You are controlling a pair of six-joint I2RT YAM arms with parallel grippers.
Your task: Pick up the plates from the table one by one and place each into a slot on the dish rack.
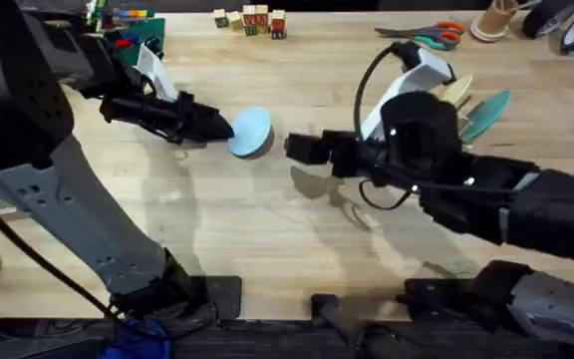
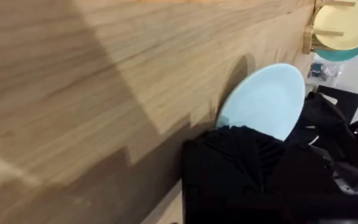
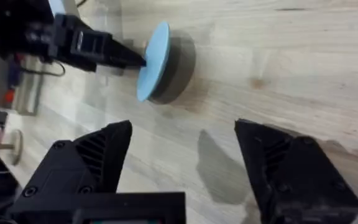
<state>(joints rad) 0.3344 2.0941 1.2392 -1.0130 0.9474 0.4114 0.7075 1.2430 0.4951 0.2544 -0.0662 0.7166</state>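
Observation:
My left gripper's fingers crowd part of the light blue plate's rim. Next, my right gripper grabs the plate by its free opposite rim (image 1: 268,128) (image 3: 163,66).
A light blue plate (image 1: 250,132) stands tilted on its edge on the table (image 1: 267,229), just left of centre. My left gripper (image 1: 222,127) is shut on its left rim. The left wrist view has the same plate (image 2: 267,98) rising from between the black fingers (image 2: 241,152). To its right, my right gripper (image 1: 299,148) hangs open and apart from the plate. In the right wrist view the right gripper (image 3: 184,127) is empty, with the plate (image 3: 153,60) farther off. The dish rack (image 2: 310,32) holds a cream plate (image 2: 345,23) and a teal plate (image 2: 337,55); overhead, the teal plate (image 1: 486,114) pokes out behind the right arm.
Coloured letter blocks (image 1: 252,20) and scissors (image 1: 432,36) lie along the far edge. Tape rolls (image 1: 566,25) sit at the far right corner. Bright clutter (image 1: 128,22) is at the far left. Bare wood spreads across the table's middle and front.

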